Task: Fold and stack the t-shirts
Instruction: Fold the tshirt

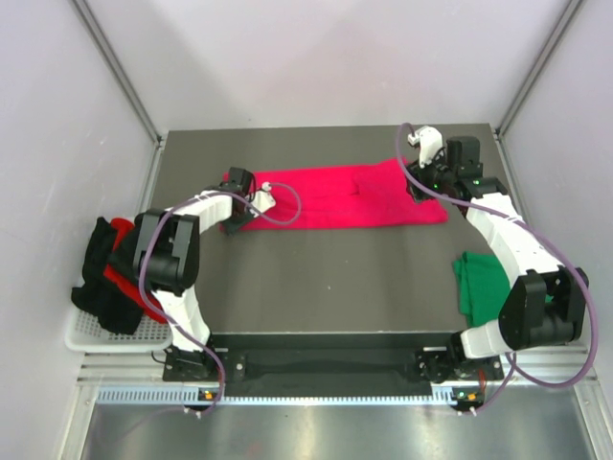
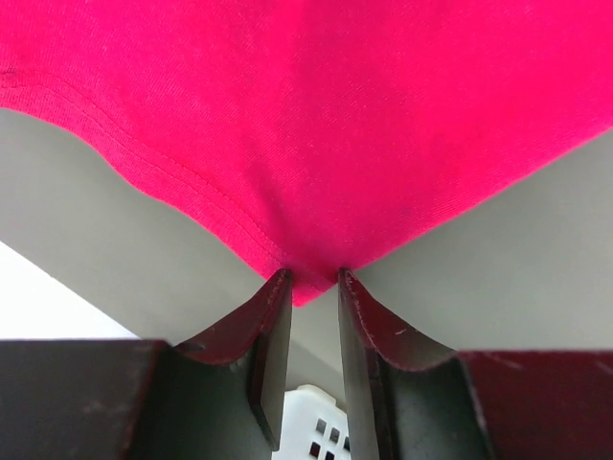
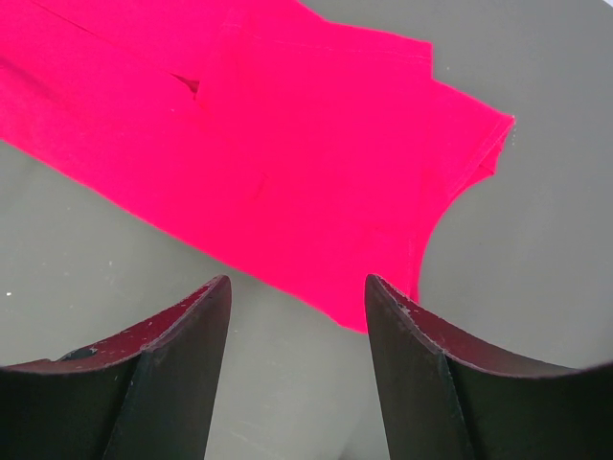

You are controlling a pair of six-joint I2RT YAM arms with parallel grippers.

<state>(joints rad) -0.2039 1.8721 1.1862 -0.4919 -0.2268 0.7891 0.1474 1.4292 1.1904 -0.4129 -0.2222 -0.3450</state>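
The corner lies between the fingers of my left gripper, with both its edges free. My left gripper is ready to close on the pink shirt's corner [image 2: 312,285] and would hold it now.
A crimson-pink t-shirt [image 1: 335,196] lies folded into a long band across the back of the table. My left gripper [image 1: 247,203] is at its left end. In the left wrist view [image 2: 312,276] its jaws stand a narrow gap apart, with a corner of the pink shirt [image 2: 316,115] lying between the tips. My right gripper [image 1: 423,184] hovers over the right end. In the right wrist view [image 3: 299,283] it is part open and empty, just short of the shirt's edge [image 3: 268,144]. A dark green t-shirt [image 1: 479,286] lies folded at the table's right edge.
A white basket [image 1: 86,331] stands off the table's left side, holding a black t-shirt [image 1: 101,278] and a red one [image 1: 120,273]; the basket also shows in the left wrist view [image 2: 316,422]. Grey walls enclose the table [image 1: 326,278] on three sides.
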